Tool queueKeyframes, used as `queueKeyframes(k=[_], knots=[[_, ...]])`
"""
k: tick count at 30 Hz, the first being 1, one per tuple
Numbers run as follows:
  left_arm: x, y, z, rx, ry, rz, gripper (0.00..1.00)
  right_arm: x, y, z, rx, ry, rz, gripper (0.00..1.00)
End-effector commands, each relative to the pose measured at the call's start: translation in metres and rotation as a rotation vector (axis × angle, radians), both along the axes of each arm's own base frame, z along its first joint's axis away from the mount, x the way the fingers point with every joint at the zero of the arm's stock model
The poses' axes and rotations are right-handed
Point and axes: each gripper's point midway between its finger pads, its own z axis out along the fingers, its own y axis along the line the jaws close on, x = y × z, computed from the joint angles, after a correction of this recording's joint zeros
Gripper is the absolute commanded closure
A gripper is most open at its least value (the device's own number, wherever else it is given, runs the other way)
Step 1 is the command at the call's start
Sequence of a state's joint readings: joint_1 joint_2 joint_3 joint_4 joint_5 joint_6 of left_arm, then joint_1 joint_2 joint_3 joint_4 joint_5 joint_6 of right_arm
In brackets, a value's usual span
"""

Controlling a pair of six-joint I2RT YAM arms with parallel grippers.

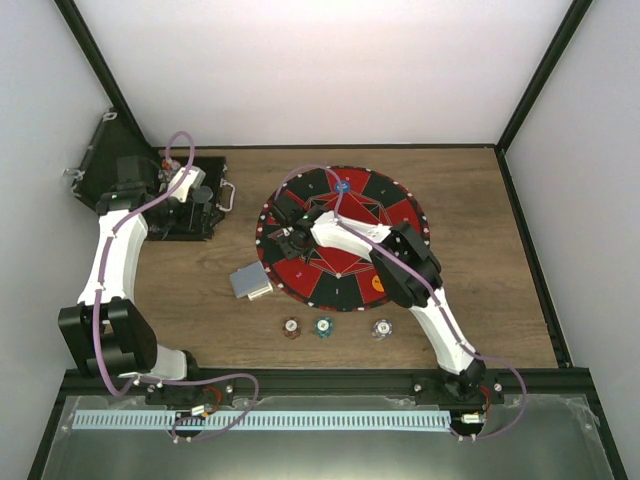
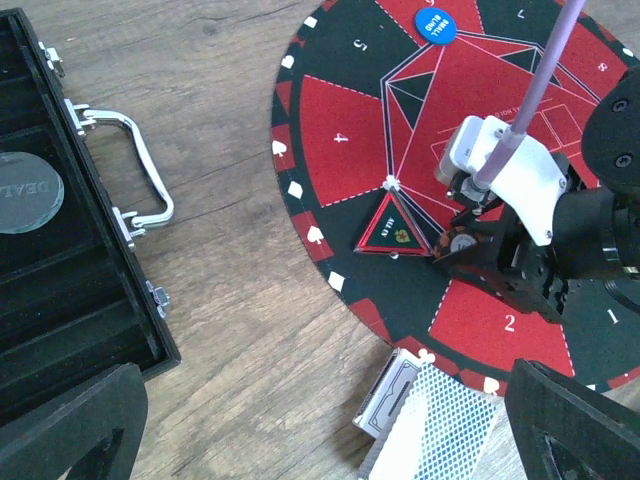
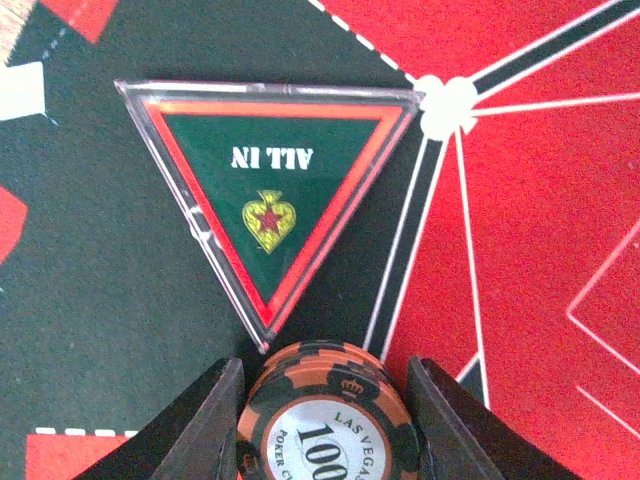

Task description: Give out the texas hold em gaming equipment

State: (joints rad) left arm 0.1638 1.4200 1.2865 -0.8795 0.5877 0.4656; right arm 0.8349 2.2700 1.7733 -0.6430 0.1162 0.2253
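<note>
My right gripper should release the low chip stack: it would land on the flat mat just beside the "ALL IN" marker's point.
My right gripper (image 3: 322,425) is low over the left part of the round red and black mat (image 1: 400,215), shut on a small stack of brown edge-striped poker chips (image 3: 325,410). The stack sits just below the point of a triangular "ALL IN" marker (image 3: 270,190). The same gripper (image 2: 462,246) shows in the left wrist view. My left gripper (image 2: 320,445) is wide open and empty, over bare wood between the case and the mat. The blue-backed playing cards (image 2: 445,420) lie at the mat's near-left edge (image 1: 250,282). Brown (image 1: 291,327), teal (image 1: 323,326) and white (image 1: 382,327) chips lie in front of the mat.
The black hinged case (image 2: 60,270) with its metal handle (image 2: 140,170) lies open at the back left (image 1: 120,170), with a clear disc (image 2: 20,192) inside. A blue button (image 1: 341,186) sits at the mat's far edge and an orange one (image 1: 377,284) at its near edge.
</note>
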Motion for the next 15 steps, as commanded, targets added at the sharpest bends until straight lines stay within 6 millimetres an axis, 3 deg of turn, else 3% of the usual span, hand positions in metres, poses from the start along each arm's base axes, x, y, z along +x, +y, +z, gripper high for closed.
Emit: queueKeyframes(k=[1,6,9,12,15], knots=[[0.005,0.001,0.015,-0.006,-0.044,0.008,0.00,0.009,0.012,-0.001,0.031,0.003,0.012,0.92],[0.005,0.000,0.013,-0.012,-0.038,0.004,0.00,0.009,0.008,-0.003,0.019,0.002,0.004,0.92],[0.004,0.000,0.013,-0.013,-0.035,0.004,0.00,0.007,0.003,-0.002,0.016,0.004,0.001,0.87],[0.004,0.000,0.012,-0.013,-0.034,0.004,0.00,0.006,0.000,0.002,0.019,0.001,-0.002,0.62],[0.004,-0.001,0.012,-0.015,-0.032,0.001,0.00,0.008,0.000,0.015,0.021,-0.017,-0.001,0.46]])
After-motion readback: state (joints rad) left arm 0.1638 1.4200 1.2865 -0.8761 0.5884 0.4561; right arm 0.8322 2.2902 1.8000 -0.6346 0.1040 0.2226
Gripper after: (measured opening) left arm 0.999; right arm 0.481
